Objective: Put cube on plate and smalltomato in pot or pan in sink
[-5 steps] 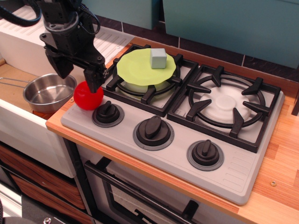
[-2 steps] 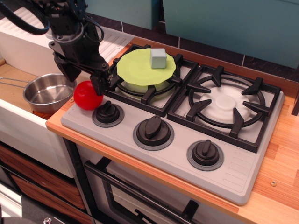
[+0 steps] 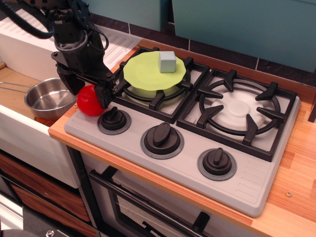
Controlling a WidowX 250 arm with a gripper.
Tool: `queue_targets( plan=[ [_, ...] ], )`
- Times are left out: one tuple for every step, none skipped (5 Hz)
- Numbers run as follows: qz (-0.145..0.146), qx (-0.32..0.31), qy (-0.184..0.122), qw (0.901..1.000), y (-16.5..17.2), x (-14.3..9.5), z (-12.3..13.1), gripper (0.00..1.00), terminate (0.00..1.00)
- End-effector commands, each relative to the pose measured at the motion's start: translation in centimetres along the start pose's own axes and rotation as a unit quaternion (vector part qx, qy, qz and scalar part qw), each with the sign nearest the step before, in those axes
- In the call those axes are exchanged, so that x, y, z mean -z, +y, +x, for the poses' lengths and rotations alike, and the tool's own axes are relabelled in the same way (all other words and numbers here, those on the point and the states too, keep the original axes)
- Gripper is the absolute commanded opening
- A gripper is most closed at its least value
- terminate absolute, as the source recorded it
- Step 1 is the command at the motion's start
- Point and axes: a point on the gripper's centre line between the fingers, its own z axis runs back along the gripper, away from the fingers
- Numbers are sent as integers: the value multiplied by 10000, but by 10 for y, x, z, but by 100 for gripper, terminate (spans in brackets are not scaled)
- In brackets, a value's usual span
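Observation:
The robot's gripper will put the red smalltomato in the steel saucepan (image 3: 47, 97), so it will next grab the red smalltomato's round body (image 3: 90, 102).
The grey-blue cube (image 3: 167, 61) sits on the yellow-green plate (image 3: 143, 74), which lies on the left rear burner. The red smalltomato (image 3: 88, 104) rests on the stove's front left corner. My black gripper (image 3: 89, 92) is open and low over it, one finger on each side of the ball; I cannot tell if the fingers touch it. The steel saucepan (image 3: 47, 97) stands empty in the sink (image 3: 22, 136), just left of the tomato, with its handle pointing left.
Three black knobs (image 3: 162, 139) line the stove's front. The right burner grate (image 3: 239, 111) is bare. A ribbed white drainboard (image 3: 118, 42) lies behind the arm. The wooden counter edge (image 3: 64, 133) separates stove and sink.
My gripper has moved right and down, so its fingers now straddle the tomato. The tomato has shifted slightly left. The cube, plate and pan have not moved.

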Motion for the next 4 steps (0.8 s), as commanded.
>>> queue_targets(
  plan=[
    [-115, -83, -170, 9998, 1, -8, 5, 100, 0],
    [-170, -51, -243, 9995, 3, 1, 2, 100, 0],
    [-193, -8, -264, 9995, 5, 6, 1, 100, 0],
    [-268, -7, -203, 9994, 5, 3, 1, 100, 0]
  ],
)
